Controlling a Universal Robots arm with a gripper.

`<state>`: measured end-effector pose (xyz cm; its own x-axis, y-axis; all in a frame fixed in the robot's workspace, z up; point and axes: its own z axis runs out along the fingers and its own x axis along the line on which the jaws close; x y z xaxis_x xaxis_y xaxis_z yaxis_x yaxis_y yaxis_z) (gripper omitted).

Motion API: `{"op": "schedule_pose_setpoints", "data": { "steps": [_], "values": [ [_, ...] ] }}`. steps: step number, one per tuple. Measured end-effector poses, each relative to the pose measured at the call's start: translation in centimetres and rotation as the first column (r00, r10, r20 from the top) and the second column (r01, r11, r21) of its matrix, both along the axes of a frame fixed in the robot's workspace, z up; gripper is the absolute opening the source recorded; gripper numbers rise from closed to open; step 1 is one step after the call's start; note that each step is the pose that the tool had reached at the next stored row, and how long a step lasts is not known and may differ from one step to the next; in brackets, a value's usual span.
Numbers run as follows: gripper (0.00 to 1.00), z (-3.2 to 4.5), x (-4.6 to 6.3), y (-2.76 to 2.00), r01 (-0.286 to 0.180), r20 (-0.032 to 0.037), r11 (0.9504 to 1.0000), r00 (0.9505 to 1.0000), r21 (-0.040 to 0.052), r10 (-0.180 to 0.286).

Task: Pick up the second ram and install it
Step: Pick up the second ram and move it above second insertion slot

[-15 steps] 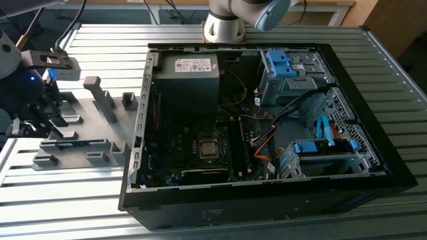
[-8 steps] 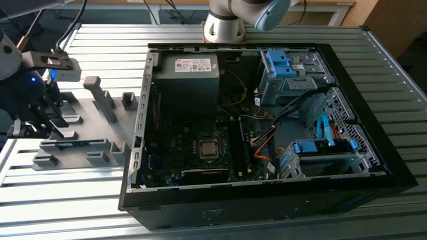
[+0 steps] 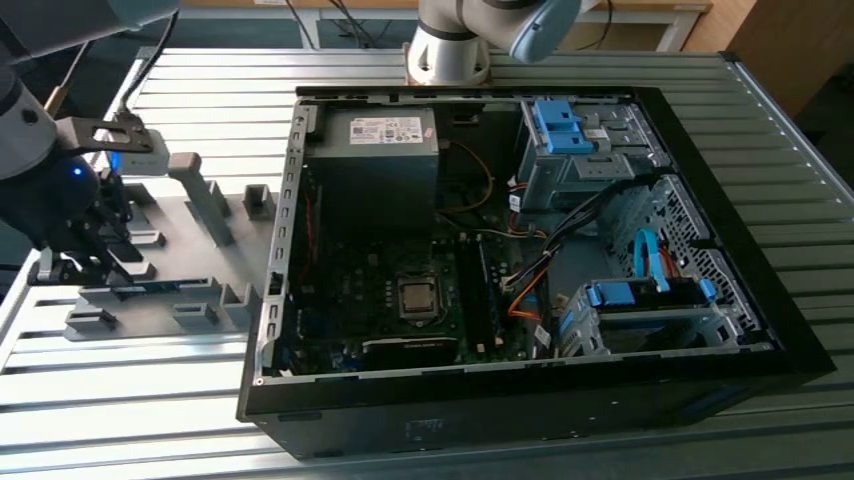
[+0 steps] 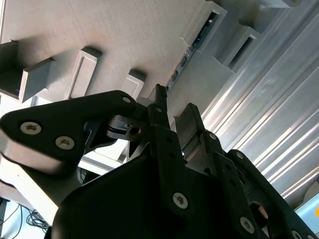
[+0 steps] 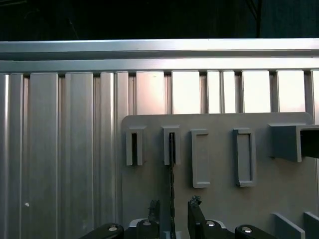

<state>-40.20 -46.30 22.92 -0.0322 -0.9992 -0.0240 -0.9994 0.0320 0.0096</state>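
My gripper should next grab the ram by the bare sides of its board outside the slot block, because that block hugs the tip of the ram.
The second ram stands on edge in a slot of the grey holder plate, appearing as a thin dark line in the first wrist view. In the second wrist view its board edge runs out of the slot block toward my fingers. My gripper is open and straddles the stick, one finger on each side with a gap to the board. In the exterior view the gripper hangs low over the plate's near left part, beside a blue-green strip of the ram.
The open computer case lies on the slatted metal table to the exterior view's right of the plate, with its motherboard exposed. Grey holder blocks rise from the plate. The arm's base stands behind the case.
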Motion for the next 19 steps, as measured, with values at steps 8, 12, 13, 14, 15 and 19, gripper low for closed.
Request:
{"op": "schedule_pose_setpoints", "data": {
  "steps": [8,12,13,14,15,19],
  "values": [
    [0.35,-1.46,-0.1,-0.01,-0.002,-0.0010,1.0000,1.0000,0.0001,0.002],
    [0.35,-1.96,-0.2,-0.02,-0.002,-0.0011,1.0000,1.0000,0.0000,0.002],
    [0.35,-2.02,-0.2,-0.01,-0.002,-0.0011,1.0000,1.0000,0.0000,0.002],
    [0.35,-2.03,-0.2,-0.01,-0.002,-0.0011,1.0000,1.0000,0.0000,0.002],
    [0.35,-2.04,-0.2,-0.01,-0.002,-0.0011,1.0000,1.0000,-0.0002,0.002],
    [0.27,-2.15,-0.2,-0.01,-0.002,-0.0005,1.0000,1.0000,-0.0019,0.002]
  ]
}}
